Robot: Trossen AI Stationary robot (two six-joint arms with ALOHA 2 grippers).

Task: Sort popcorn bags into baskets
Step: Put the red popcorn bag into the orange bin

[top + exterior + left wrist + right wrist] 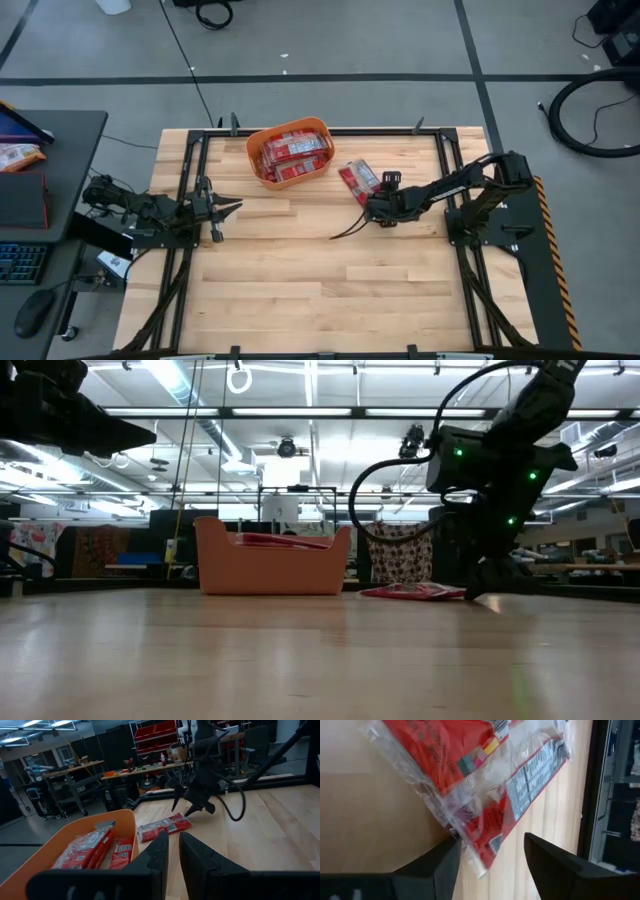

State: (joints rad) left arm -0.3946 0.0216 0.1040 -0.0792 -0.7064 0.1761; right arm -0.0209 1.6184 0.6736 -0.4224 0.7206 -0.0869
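Note:
My right gripper needs to sort the popcorn bag into the orange basket, so next it has to pick the bag up by its clear plastic corner (477,860).
An orange basket (290,152) stands at the table's far middle and holds several red popcorn bags (296,150). It also shows in the low view (270,565) and the left wrist view (75,840). A loose red-and-clear bag lies flat on the table to the right of the basket. My right gripper (370,203) is low over the table at the bag's near end. It is open, and the corner of a bag (480,855) lies between its fingers. My left gripper (228,207) is nearly shut and empty at the table's left, clear of the basket. My right gripper comes at the bag's corner (470,847) from above, slanting down. One finger (445,865) stands right against the clear plastic edge. I cannot tell whether it touches. The bag lies flat on the table.
Bare wood stretches across the near half of the table (320,290). A black cable (345,232) loops out from my right arm above the table. A dark metal frame (450,180) runs along the table's sides.

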